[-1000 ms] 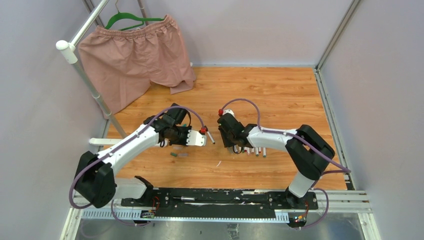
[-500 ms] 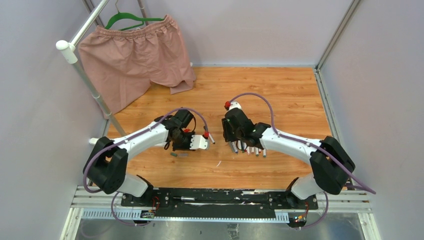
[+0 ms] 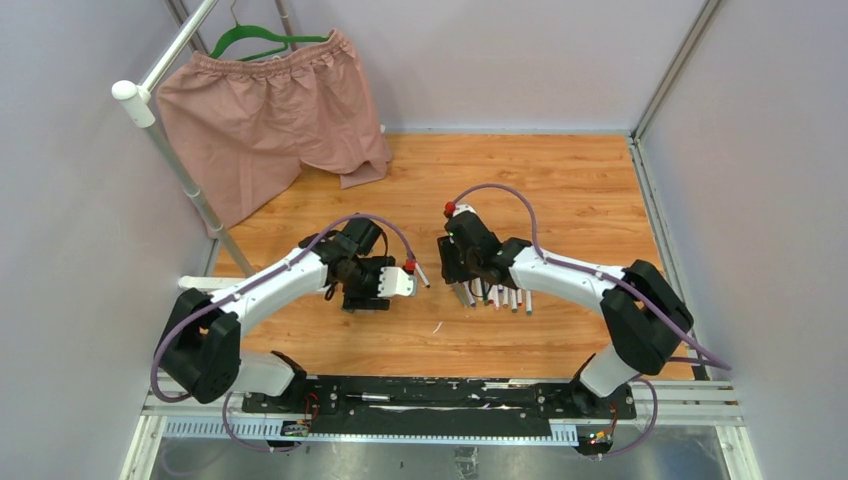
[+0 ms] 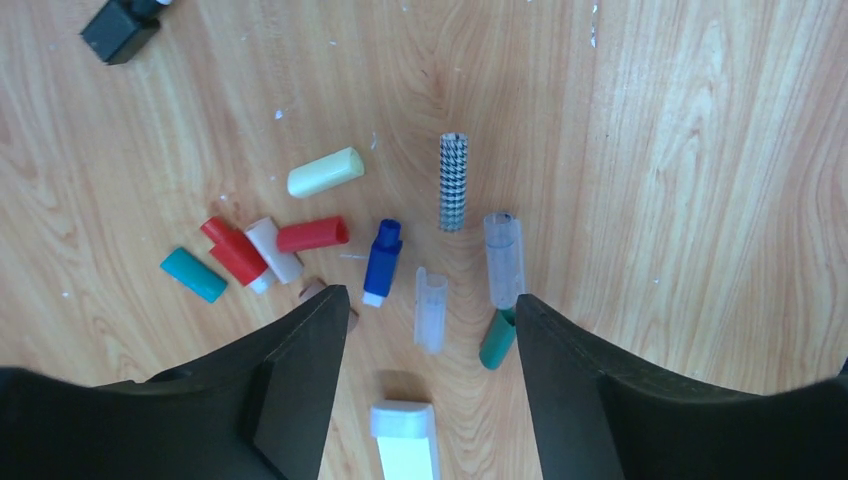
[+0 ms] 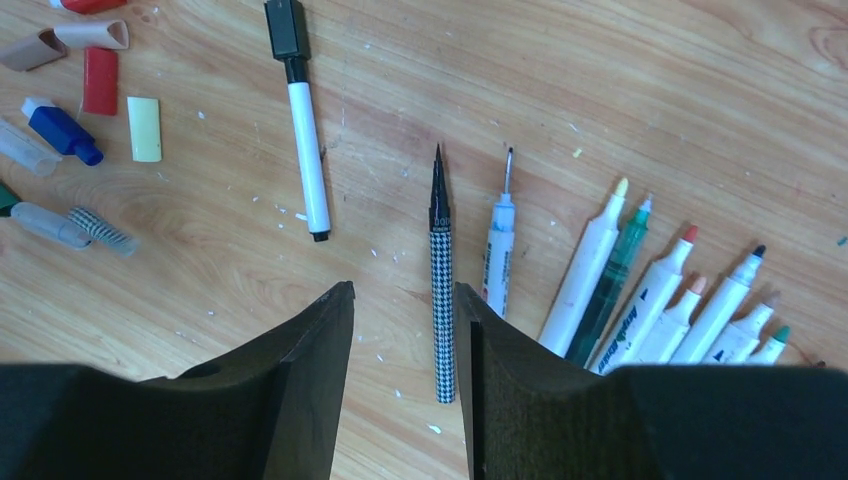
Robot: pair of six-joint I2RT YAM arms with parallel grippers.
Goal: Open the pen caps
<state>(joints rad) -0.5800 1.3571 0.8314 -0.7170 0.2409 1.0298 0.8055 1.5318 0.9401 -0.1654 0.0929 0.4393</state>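
Note:
The right gripper grips the black-capped white marker by its white body [image 3: 422, 275] [image 5: 309, 160] next, leaving the black cap free to open.
In the left wrist view the pen caps lie loose on the wood: a cream cap [image 4: 325, 172], red caps [image 4: 313, 234], a teal cap [image 4: 193, 275], a blue cap [image 4: 382, 262], a houndstooth cap [image 4: 453, 182], clear caps [image 4: 503, 258] and a green cap [image 4: 496, 340]. My left gripper [image 4: 430, 305] hangs open over them, with a white cap [image 4: 405, 440] loose between its jaws. The pens show in the right wrist view: a black-capped white marker [image 5: 305, 130], an uncapped houndstooth pen [image 5: 441, 280] and a row of several uncapped markers [image 5: 600, 265]. My right gripper [image 5: 402, 290] is open and holds nothing.
Pink shorts [image 3: 270, 110] hang on a green hanger from a white rack pole [image 3: 170, 150] at the back left. A long white bar [image 3: 200, 283] lies left of the left arm. A black rail [image 3: 440, 395] runs along the near edge.
My left gripper went from shut to open and sank over the cap pile. My right gripper opened wider and rose above the pens.

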